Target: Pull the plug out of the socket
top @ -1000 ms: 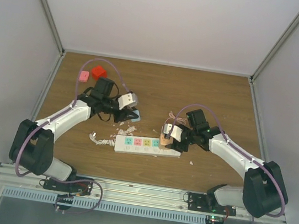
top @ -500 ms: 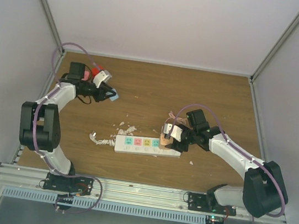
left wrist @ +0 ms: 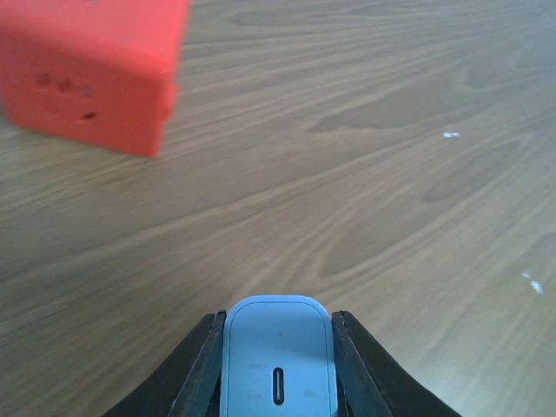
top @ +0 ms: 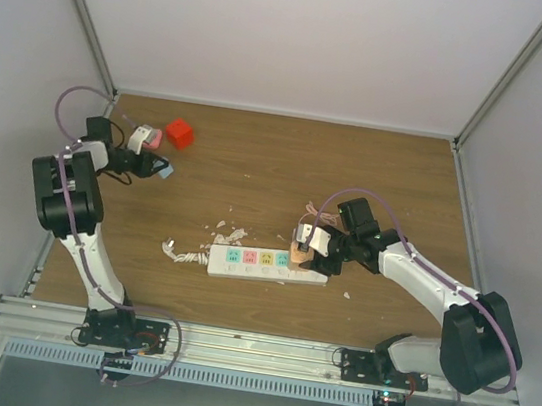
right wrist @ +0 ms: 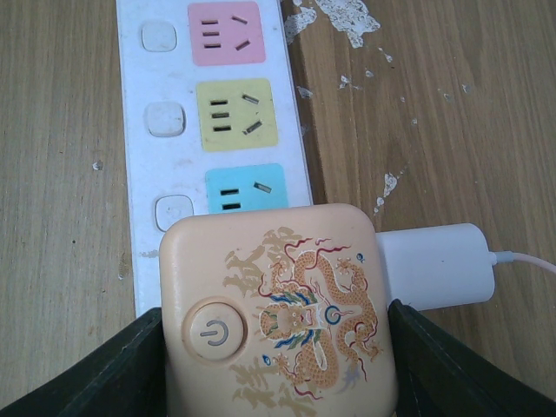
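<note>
The light blue plug point(left wrist: 278, 356) is above bare wood, so my left gripper should keep holding it and move about 7 cm to the left and about 2 cm outward before letting go. The plug would fall onto the open table beside the red cube if I let go now.
The white socket strip point(top: 267, 264) lies mid-table, its twisted cord point(top: 181, 251) at the left end. In the right wrist view the strip point(right wrist: 165, 113) shows pink, yellow and blue panels. My right gripper point(top: 304, 258) is shut on a peach plug with a dragon print point(right wrist: 278, 313), which sits on the strip's right part; its pins are hidden. My left gripper point(top: 160, 169) is at the far back left, shut on a light blue plug point(left wrist: 278, 356), held clear of the strip just above the wood.
A red cube point(top: 179, 134) stands beside the left gripper and shows in the left wrist view point(left wrist: 91, 74). A white adapter point(right wrist: 439, 265) with a thin cable lies by the peach plug. White flakes point(top: 230, 231) lie behind the strip. Enclosure walls stand close at the back, left and right.
My left arm has swung from near the strip to the far back left corner, carrying the light blue plug. The right arm and the peach plug have not moved.
</note>
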You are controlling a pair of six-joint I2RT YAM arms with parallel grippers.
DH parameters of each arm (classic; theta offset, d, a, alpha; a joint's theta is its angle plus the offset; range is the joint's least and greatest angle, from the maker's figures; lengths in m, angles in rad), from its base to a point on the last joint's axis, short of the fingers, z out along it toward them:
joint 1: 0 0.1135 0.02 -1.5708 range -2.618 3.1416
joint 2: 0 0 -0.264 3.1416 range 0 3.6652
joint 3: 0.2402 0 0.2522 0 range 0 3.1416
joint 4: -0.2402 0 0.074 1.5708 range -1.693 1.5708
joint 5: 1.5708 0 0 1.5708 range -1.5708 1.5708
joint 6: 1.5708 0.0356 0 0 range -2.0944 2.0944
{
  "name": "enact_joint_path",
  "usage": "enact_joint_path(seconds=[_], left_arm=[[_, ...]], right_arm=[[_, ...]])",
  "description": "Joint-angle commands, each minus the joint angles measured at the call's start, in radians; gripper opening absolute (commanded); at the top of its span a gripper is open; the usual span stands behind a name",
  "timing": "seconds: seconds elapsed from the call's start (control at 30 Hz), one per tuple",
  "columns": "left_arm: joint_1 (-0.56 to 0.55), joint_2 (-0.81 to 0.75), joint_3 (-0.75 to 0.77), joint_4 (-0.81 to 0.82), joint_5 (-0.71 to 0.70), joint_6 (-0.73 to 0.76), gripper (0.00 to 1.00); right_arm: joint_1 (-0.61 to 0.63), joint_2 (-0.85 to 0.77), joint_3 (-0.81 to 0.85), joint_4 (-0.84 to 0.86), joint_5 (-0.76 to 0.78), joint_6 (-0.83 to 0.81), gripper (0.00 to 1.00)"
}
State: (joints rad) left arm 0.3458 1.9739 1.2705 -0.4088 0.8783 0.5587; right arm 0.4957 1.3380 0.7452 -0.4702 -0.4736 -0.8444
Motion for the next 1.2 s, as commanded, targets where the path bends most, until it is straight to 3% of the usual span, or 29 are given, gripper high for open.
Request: enact_joint_path(seconds=[0.0,0.27,0.57,0.9,1.03,1.17], left_arm=[[0.064,0.073,0.081,0.013,0.037,-0.007,0.18],[0.149,0.196,0.190,-0.025,0.065,-0.034,0.21],[0.168,0.226,0.220,-0.021,0.006,-0.041,0.36],[0.168,0.169,0.180,-0.001,-0.034,-0.029,0.68],[0.161,0.104,0.149,0.004,-0.035,0.000,0.79],[0.143,0.031,0.115,-0.007,-0.035,0.055,0.85]], right_arm=[[0.025,0.054,-0.042,-0.079,0.030,0.013,0.47],[0.024,0.062,-0.037,-0.077,0.028,0.015,0.47],[0.024,0.074,-0.029,-0.079,0.023,0.018,0.47],[0.025,0.060,-0.029,-0.075,0.022,0.022,0.48],[0.024,0.044,-0.028,-0.071,0.021,0.026,0.55],[0.023,0.024,-0.016,-0.068,0.014,0.030,0.70]])
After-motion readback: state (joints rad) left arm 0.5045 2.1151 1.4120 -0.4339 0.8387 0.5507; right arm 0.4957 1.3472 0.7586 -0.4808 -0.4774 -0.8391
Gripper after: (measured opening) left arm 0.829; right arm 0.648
